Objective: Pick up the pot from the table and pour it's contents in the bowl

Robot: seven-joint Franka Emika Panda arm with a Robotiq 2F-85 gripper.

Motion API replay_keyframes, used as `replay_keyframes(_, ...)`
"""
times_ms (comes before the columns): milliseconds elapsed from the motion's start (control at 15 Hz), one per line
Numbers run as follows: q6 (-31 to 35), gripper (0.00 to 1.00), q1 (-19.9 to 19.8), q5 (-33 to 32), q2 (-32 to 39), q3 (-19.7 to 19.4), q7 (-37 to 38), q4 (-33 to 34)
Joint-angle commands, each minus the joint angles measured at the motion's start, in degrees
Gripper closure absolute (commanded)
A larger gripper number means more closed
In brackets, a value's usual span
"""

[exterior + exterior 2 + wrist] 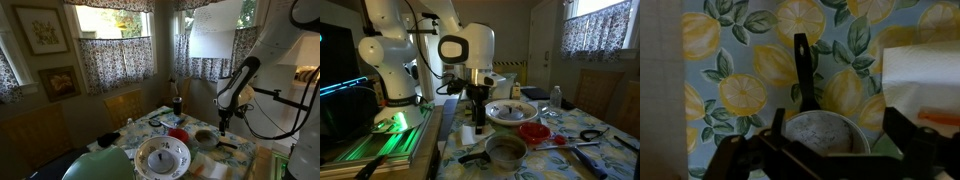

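The pot needs to be grabbed by its dark straight handle [804, 68] with my gripper next, so the pot's rim is left for pouring into the bowl.
The small greyish pot [826, 136] stands on the floral-cloth table [730, 60], its dark straight handle [804, 68] pointing away in the wrist view. It also shows in both exterior views [205, 137] [505, 150]. My gripper [820, 150] is open and hangs high above the table, near the pot and not touching it. The gripper also shows in both exterior views [224, 121] [477, 122]. The large white bowl with a blue-green pattern [162, 156] [510, 112] stands on the table near the pot.
A small red cup [178, 133] [530, 130] sits between the pot and the bowl. A dark tall jar [177, 104] stands at the far side of the table. Scissors [590, 133] and other small items lie on the cloth. A white object [922, 75] lies beside the pot.
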Motion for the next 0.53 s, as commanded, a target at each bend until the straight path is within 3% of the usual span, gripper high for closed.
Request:
replay_keyframes(0, 5.9, 0.0, -1.2, -0.7, 5.9, 0.0, -1.8, 0.1)
replay_keyframes(467, 13.1, 0.0, -4.6, -0.2, 14.1, 2.1, -6.5, 0.8)
